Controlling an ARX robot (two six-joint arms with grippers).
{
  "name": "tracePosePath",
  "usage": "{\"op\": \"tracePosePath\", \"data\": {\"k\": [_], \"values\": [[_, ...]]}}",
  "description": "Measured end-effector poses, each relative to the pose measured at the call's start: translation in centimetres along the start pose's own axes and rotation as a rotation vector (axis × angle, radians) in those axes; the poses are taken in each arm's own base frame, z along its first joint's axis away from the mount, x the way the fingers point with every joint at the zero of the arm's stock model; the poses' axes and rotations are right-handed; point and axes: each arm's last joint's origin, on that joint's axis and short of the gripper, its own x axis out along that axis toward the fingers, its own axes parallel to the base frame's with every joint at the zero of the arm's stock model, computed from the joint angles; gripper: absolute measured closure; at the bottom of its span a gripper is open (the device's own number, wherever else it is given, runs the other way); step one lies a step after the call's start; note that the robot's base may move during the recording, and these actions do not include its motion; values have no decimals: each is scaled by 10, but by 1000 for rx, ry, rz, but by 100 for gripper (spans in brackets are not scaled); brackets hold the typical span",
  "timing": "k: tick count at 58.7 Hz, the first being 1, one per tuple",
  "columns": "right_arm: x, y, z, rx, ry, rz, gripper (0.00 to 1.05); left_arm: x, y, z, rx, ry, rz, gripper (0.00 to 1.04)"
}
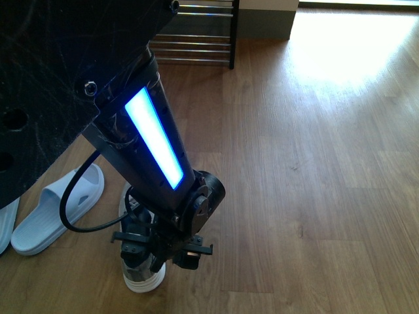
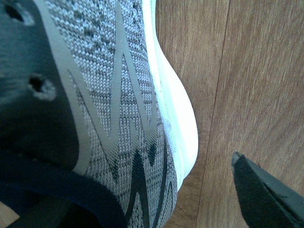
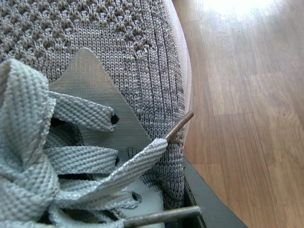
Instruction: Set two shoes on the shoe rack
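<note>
The robot needs to place the grey knit sneaker with the thick white sole on the shoe rack, so its left gripper next needs to grab the sneaker by its heel collar.
A grey knit sneaker with grey laces fills the right wrist view. My right gripper is shut on it, one dark finger pressed against its knit side. A grey knit sneaker with a thick white sole fills the left wrist view. My left gripper is open beside it, one finger clear of the sole. In the front view an arm with a lit blue strip reaches down to a sneaker on the floor; I cannot tell which arm. The shoe rack stands at the back.
Two light-blue slides lie on the wooden floor at the left, one in full view and one cut by the frame edge. A dark part of the robot blocks the upper left. A sunlit floor patch lies at the back right.
</note>
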Motion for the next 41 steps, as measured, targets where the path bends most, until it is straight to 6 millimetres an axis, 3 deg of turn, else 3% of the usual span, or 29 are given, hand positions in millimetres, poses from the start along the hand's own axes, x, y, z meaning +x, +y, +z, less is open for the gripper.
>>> {"op": "tracePosePath", "data": {"k": [13,25,33,41], "values": [[0,0,0,0,0,1,100,1,1,0,35,-1,16,76],[0,0,0,0,0,1,100,-2,-1,2,10,-9,-45,102],[0,0,0,0,0,1,100,-10,2,3,36,-35,-86,103],[0,0,0,0,0,0,100,-39,8,13,79,-119,-128,103]]}}
